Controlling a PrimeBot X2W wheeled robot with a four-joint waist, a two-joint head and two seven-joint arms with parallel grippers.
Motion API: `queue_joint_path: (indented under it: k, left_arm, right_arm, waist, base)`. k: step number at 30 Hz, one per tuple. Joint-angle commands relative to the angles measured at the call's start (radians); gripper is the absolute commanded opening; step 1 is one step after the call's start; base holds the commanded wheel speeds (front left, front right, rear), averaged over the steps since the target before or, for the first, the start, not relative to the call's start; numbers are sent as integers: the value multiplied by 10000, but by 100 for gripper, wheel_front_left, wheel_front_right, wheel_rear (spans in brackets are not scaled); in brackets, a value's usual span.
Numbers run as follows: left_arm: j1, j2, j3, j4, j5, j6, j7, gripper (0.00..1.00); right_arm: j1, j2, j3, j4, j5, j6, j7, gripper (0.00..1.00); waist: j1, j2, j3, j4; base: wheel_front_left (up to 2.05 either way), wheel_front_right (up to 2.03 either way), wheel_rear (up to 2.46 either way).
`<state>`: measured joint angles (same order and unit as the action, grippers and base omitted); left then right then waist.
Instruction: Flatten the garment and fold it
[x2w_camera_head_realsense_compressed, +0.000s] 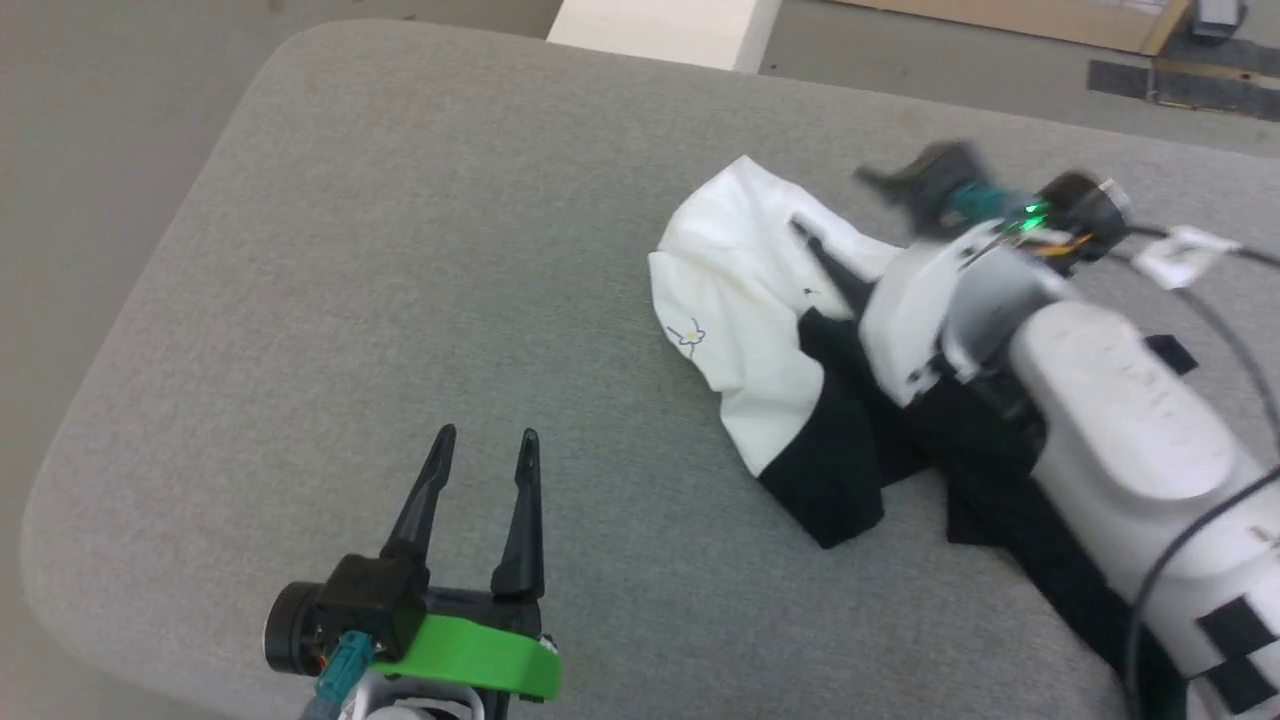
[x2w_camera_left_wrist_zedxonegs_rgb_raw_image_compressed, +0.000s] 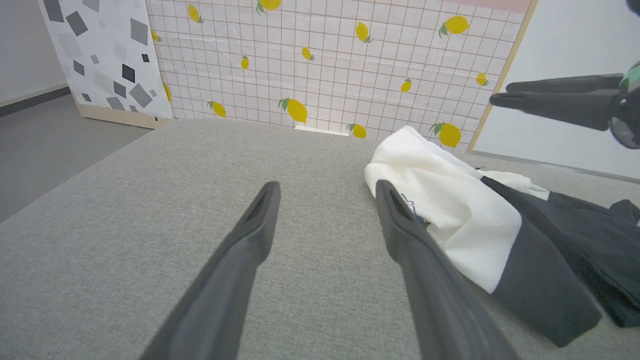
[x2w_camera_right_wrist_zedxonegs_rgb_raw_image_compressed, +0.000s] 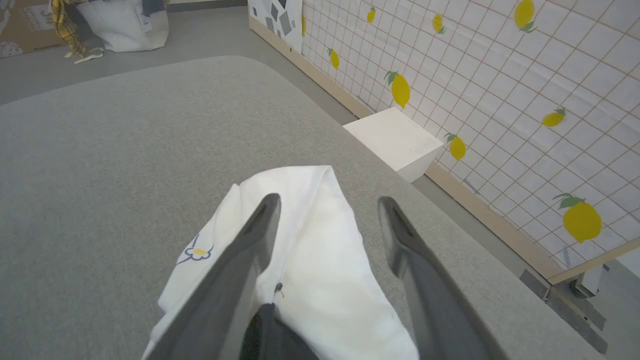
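Observation:
The crumpled garment needs to be flattened, so my left gripper will next grab the black sleeve by its edge along the white cloth.
The garment lies crumpled on the right half of a grey cushion, white body toward the middle, black sleeves under my right arm. A small flower-like yellow-and-blue print faces up. My right gripper hovers over the white part, jaws open, with no cloth pinched between them. From its own wrist view the right gripper straddles the garment from above. My left gripper stands open above bare cushion at the lower left, well apart from the garment. The right gripper shows at the left wrist view's upper right.
The cushion's rounded edge runs along the left and the far side. A white box stands on the floor past the far edge. A lemon-printed panel backs the scene. Bags sit on the floor beyond.

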<state>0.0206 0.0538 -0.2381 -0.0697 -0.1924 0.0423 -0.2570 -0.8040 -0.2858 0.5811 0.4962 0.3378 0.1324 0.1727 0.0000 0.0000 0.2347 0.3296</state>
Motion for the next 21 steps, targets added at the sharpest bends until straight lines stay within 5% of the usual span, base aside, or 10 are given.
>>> queue_joint_path:
  k: [1, 11, 16, 21]
  left_arm:
    - [-49, -36, 76, -14, 74, 28, -47, 100]
    - [244, -3, 577, -412, 467, -91, -47, 100]
    - [189, 19, 706, -583, 634, -178, -47, 100]
    - [89, 10, 706, -596, 686, -256, -47, 100]
  right_arm:
    - [-119, -211, -242, -184, 91, -17, -195, 100]
    - [3119, -1245, -4097, -3100, -400, -17, 33, 100]
    - [5994, -644, -6082, -5203, -718, -17, 935, 100]
    - [8272, 456, -6840, -6734, -936, -17, 1630, 100]
  waist:
    - [0, 0, -206, -282]
    - [0, 0, -387, -1243]
    - [0, 0, -91, -1497]
    - [0, 0, 179, -1511]
  base:
    - [0, 0, 0]
    - [0, 0, 0]
    - [0, 0, 0]
    - [0, 0, 0]
